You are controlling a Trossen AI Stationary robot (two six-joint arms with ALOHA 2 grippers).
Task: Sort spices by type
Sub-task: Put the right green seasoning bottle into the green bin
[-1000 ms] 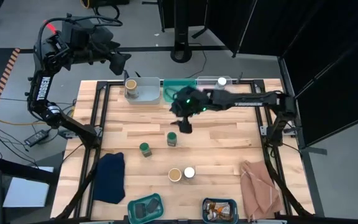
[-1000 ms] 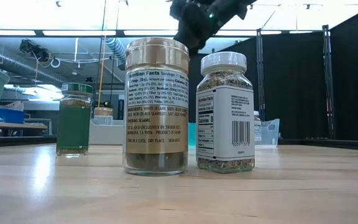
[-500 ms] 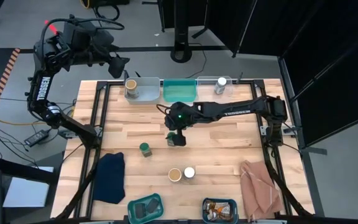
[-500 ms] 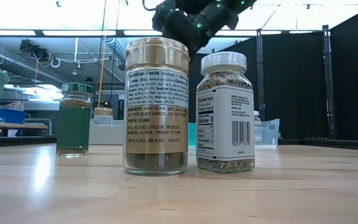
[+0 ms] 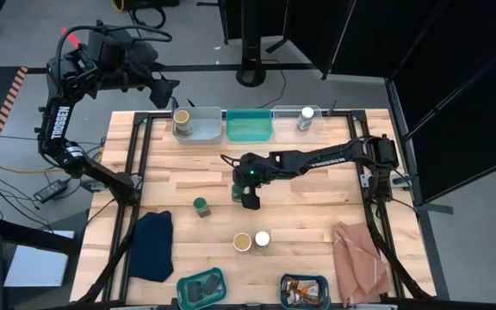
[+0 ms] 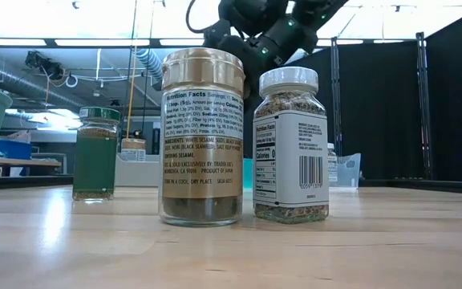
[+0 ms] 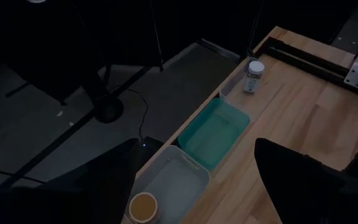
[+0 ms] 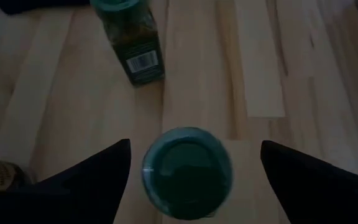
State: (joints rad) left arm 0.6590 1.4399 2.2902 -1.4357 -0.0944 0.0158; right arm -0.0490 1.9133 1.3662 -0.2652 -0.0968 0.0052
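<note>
The right gripper picks up the green-topped jar by its body, below the lid, next, to sort the herb into the teal bin (image 5: 248, 125).
My right gripper (image 5: 243, 196) reaches across the table's middle and stands open over a green-topped jar (image 8: 187, 171). Its fingers are on either side of the jar with a gap on each side. A second green-topped jar (image 5: 201, 205) stands upright to the left. A tan-topped jar (image 5: 242, 242) and a white-topped jar (image 5: 263, 238) stand side by side nearer the front edge. Another tan-topped jar (image 7: 143, 207) sits in the grey bin, and another white-topped jar (image 7: 252, 74) in the clear bin. My left gripper (image 5: 169, 86) waits open, high beyond the far left corner.
An empty teal bin (image 5: 248, 126) stands between the grey bin (image 5: 198, 127) and the clear bin (image 5: 317, 116) at the far edge. Two small bins (image 5: 201, 288) (image 5: 304, 290) with items sit at the front. A dark blue cloth (image 5: 153, 244) lies front left, a pinkish-brown cloth (image 5: 358, 258) front right.
My right gripper has come down and toward the table's near edge, from near the teal bin to the green-topped jar in the middle. None of the jars has moved.
</note>
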